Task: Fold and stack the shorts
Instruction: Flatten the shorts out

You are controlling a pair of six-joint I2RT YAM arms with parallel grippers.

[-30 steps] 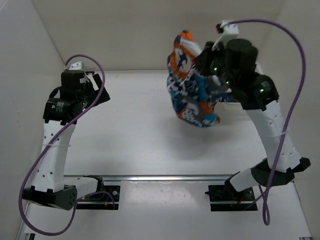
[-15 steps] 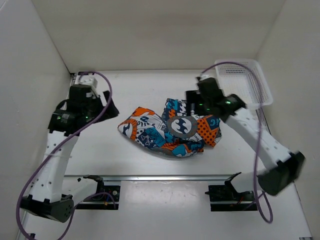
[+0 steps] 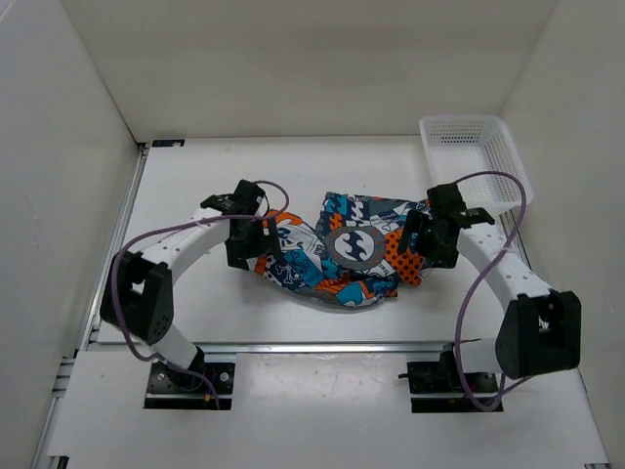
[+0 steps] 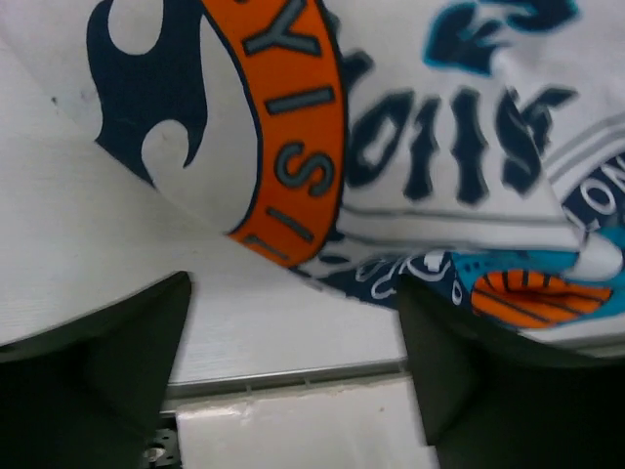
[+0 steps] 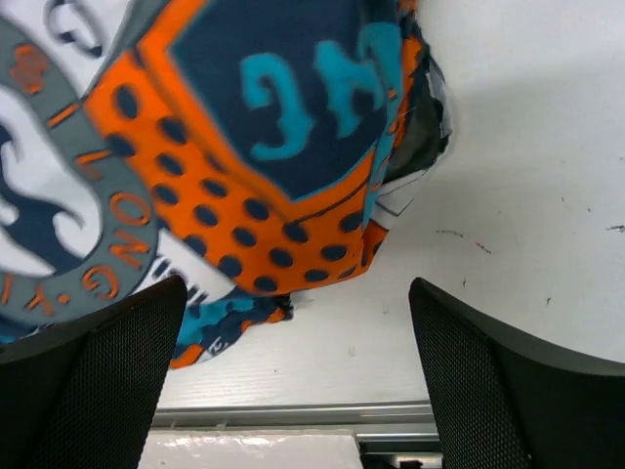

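The shorts need to be spread for folding, so my right gripper will grab them next by the orange dotted fold, opposite my left gripper.
The shorts lie crumpled in a heap on the white table, a grey round logo patch facing up. My left gripper is low at the heap's left edge. In the left wrist view it is open, with bare table between the fingers and the printed fabric just ahead, reaching the right finger. My right gripper sits at the heap's right edge. It stands wide open, and the orange dotted fold of the shorts lies just beyond the fingertips, held by nothing.
A white mesh basket stands at the back right corner, close behind the right arm. White walls enclose the table on the left, back and right. A metal rail runs along the near edge.
The right gripper held the shorts up in the air, then let them drop onto the table and opened. Both arms have since come down to the heap's two sides.
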